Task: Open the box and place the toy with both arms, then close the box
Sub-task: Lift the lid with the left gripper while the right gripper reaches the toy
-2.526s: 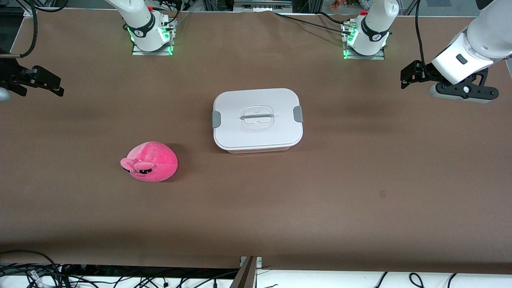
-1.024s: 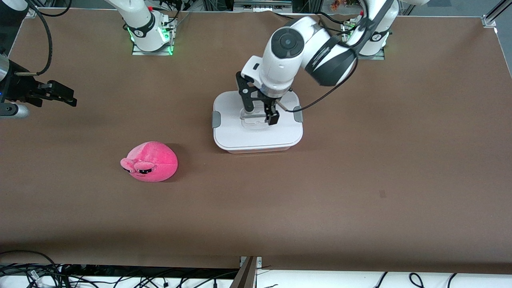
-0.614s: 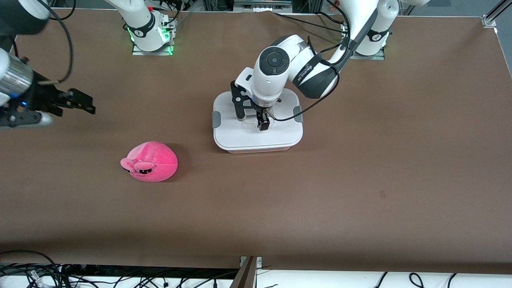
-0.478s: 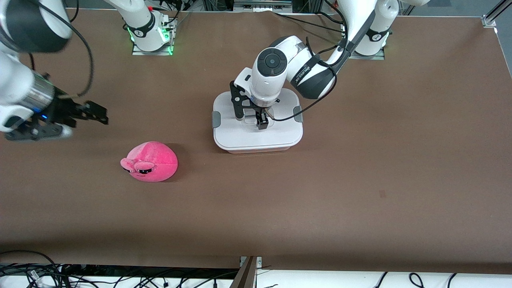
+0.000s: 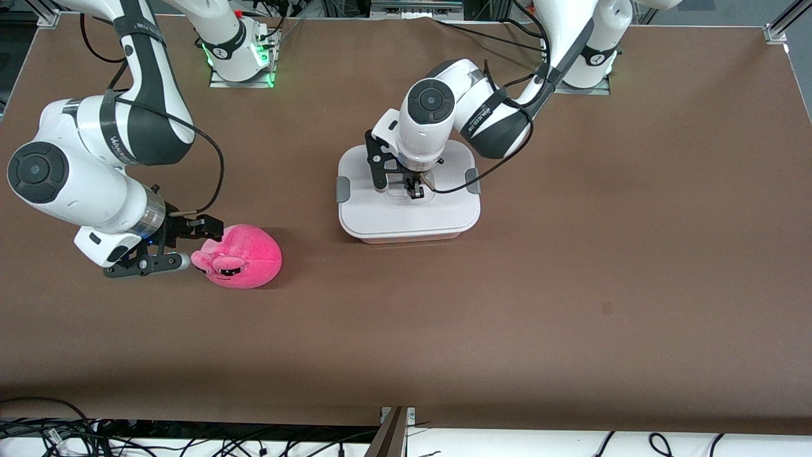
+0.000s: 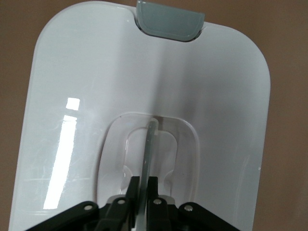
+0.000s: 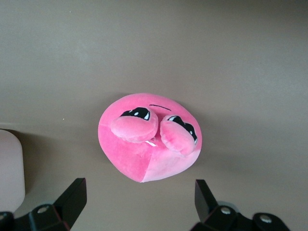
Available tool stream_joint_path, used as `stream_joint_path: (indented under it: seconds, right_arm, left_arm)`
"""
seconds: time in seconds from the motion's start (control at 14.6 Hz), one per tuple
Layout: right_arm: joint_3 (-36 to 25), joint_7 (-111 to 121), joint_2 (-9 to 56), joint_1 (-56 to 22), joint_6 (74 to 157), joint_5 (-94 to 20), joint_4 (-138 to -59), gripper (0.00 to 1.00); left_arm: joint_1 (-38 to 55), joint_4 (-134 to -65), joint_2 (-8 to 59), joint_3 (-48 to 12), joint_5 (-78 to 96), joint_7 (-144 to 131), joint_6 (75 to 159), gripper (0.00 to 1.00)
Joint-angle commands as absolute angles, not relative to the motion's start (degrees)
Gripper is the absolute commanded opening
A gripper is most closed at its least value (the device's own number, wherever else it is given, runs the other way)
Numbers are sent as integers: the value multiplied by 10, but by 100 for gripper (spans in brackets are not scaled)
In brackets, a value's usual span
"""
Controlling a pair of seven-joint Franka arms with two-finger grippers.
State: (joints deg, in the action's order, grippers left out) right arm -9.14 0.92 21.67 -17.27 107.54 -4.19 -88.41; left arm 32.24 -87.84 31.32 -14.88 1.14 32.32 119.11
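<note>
The pink plush toy needs to go in the box. My right gripper will next grab the toy [image 7: 145, 160] beside its two bulging eyes.
The box [image 5: 406, 239] stands mid-table with its white lid [image 5: 444, 209] on. My left gripper [image 5: 412, 188] is down on the lid and shut on the thin clear handle [image 6: 151, 144]. In the left wrist view my left gripper [image 6: 144, 185] pinches the handle from both sides, and one grey clip [image 6: 169, 21] shows at the lid's edge. The pink plush toy [image 5: 244, 257] lies on the table toward the right arm's end, nearer the front camera than the box. My right gripper [image 5: 202, 236] is low beside the toy, open and empty. In the right wrist view my right gripper [image 7: 138, 190] is wide open, just short of the toy [image 7: 149, 139].
The brown table top [image 5: 571, 285] stretches wide around both things. The arms' bases [image 5: 241, 57] stand along the edge farthest from the front camera. Cables lie off the table's near edge. A corner of the box [image 7: 9, 168] shows in the right wrist view.
My right arm has swung in from the table's end and come down beside the toy. My left gripper has settled lower on the lid and closed on the handle.
</note>
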Motion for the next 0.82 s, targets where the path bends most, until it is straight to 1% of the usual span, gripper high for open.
stream_joint_path:
  seconds: [0.0, 0.2, 0.34, 0.55, 0.61, 0.75]
  right_arm:
    - [-94, 12, 219, -172, 1073, -54, -887, 99]
    - [-94, 12, 239, -167, 1106, -66, -919, 99]
    - [-94, 12, 241, -167, 1151, -76, -959, 99]
    - [-94, 12, 251, -167, 1211, -82, -999, 99]
    - [-94, 12, 260, -167, 1222, -82, -1000, 97]
    - [-94, 13, 273, -166, 1242, -83, -999, 87]
  left_arm:
    - [325, -867, 293, -145, 1, 330, 1149, 0]
    - [327, -865, 254, -145, 2, 329, 1104, 0]
    - [325, -860, 227, -145, 8, 330, 1067, 0]
    - [319, -825, 203, -139, 4, 330, 967, 0]
    - [302, -811, 203, -139, 2, 330, 929, 0]
    - [256, -797, 194, -143, 1, 350, 858, 0]
